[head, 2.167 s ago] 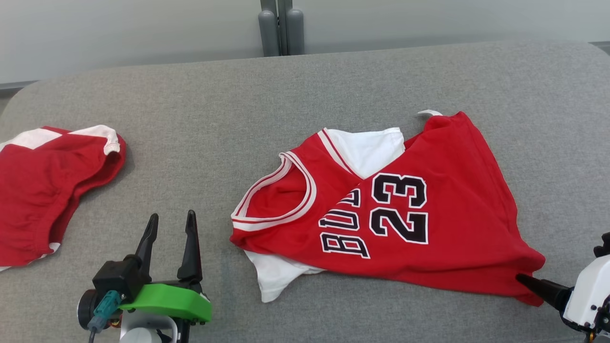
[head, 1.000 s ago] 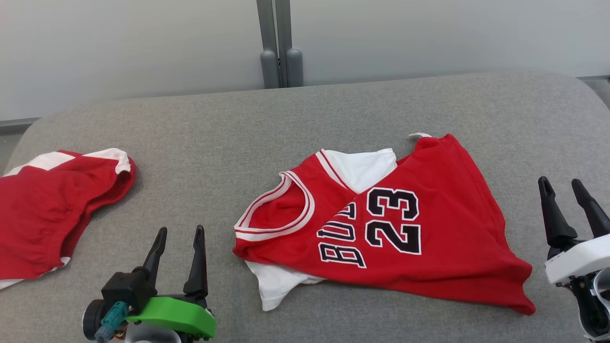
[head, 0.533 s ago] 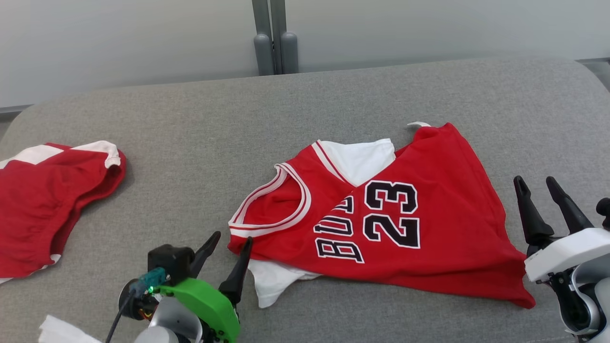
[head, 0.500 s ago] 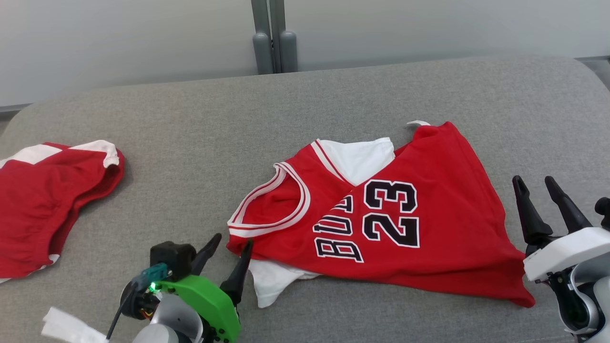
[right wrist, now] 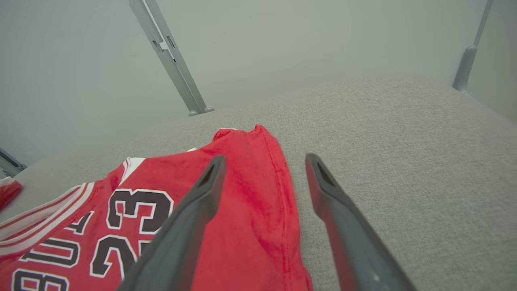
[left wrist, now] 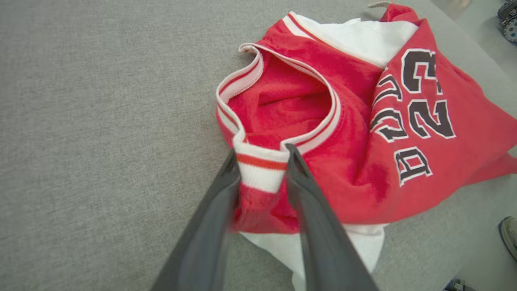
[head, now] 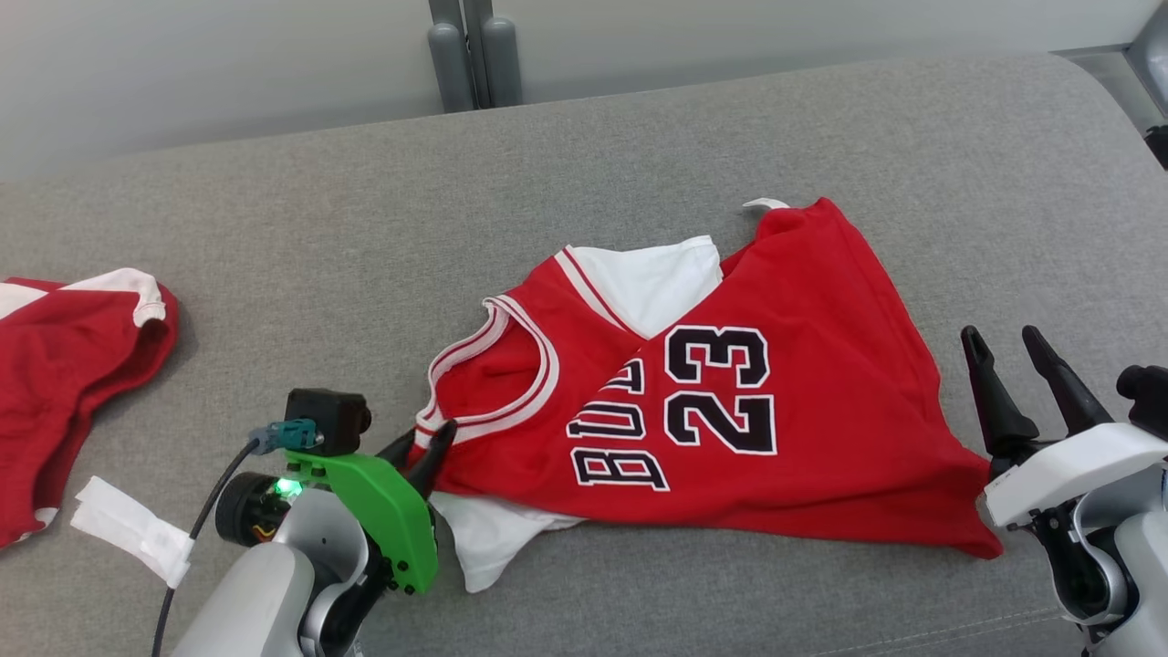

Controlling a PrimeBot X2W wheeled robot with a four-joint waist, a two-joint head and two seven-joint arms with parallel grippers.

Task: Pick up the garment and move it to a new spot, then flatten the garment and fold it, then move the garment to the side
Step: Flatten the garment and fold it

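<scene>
My right gripper grabs the garment by its hem corner next, since the corner juts out in a point and the garment's numbered front lies slack, with a fold across its lettering.
The garment is a red jersey with white trim and the number 23, lying crumpled in the middle of the grey padded surface. My left gripper is at its left edge. In the left wrist view my left gripper has its fingers pressed on either side of the white-and-red striped neckline band of the garment. Just right of the garment's lower right corner, my right gripper stands open. Seen from the right wrist, my right gripper hovers above the side hem of the garment, holding nothing.
A second red and white garment lies at the far left edge. A white tag hangs from the left arm's cable. Grey posts stand behind the surface. A shoe shows on the floor.
My left gripper has moved right to the jersey's neckline edge and narrowed its fingers onto the trim. The head camera has shifted. The right gripper stays open beside the hem.
</scene>
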